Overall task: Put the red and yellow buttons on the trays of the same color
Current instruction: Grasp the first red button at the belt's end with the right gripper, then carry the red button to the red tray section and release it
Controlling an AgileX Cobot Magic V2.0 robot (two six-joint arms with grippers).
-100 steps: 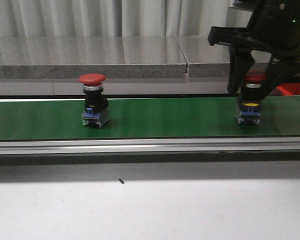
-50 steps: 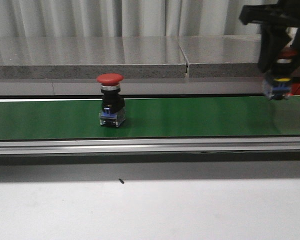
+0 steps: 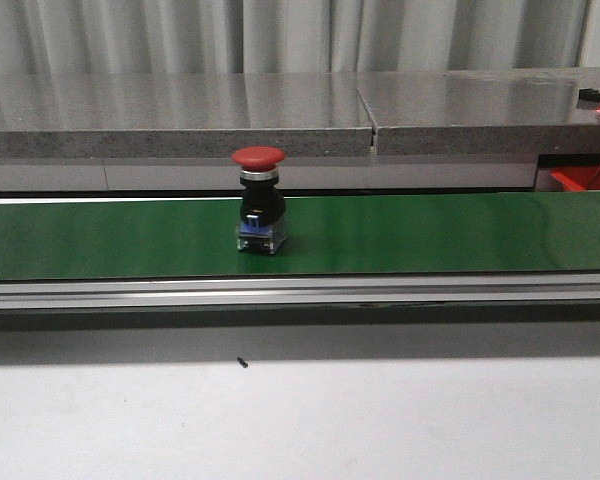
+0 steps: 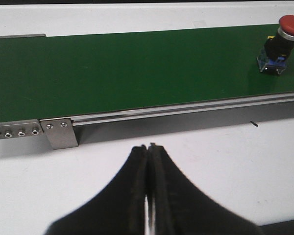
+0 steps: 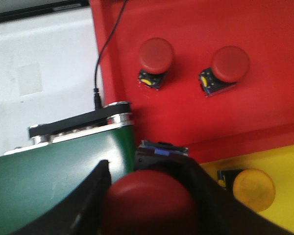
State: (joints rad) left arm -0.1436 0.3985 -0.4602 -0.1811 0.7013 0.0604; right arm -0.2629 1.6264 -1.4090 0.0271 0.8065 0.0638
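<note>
The black body (image 5: pixel 161 151) is above the red tray, so the button would drop if I opened my right gripper now. The button comes down first.
A red button (image 3: pixel 259 199) with a black body stands upright on the green belt (image 3: pixel 400 235), also seen in the left wrist view as the red button (image 4: pixel 282 43). My left gripper (image 4: pixel 148 147) is shut and empty over the white table, well short of the belt. My right gripper (image 5: pixel 154 169) is shut on another red button (image 5: pixel 149 203), held in the air by the belt's end. Beyond it the red tray (image 5: pixel 264 107) holds two red buttons (image 5: pixel 156 58) (image 5: pixel 226 67), and the yellow tray (image 5: pixel 284 205) holds a yellow button (image 5: pixel 252 187). Neither arm shows in the front view.
A grey stone ledge (image 3: pixel 280 115) runs behind the belt. The belt's metal rail (image 3: pixel 300 292) borders its front edge, with white table (image 3: pixel 300 420) in front. A black cable (image 5: pixel 104 54) plugs in at the belt's end roller (image 5: pixel 83 128). A corner of the red tray (image 3: pixel 586 178) shows at far right.
The right gripper closed on a red button on the belt, lifted it and left the front view to the right. The other red button has ridden the belt rightward.
</note>
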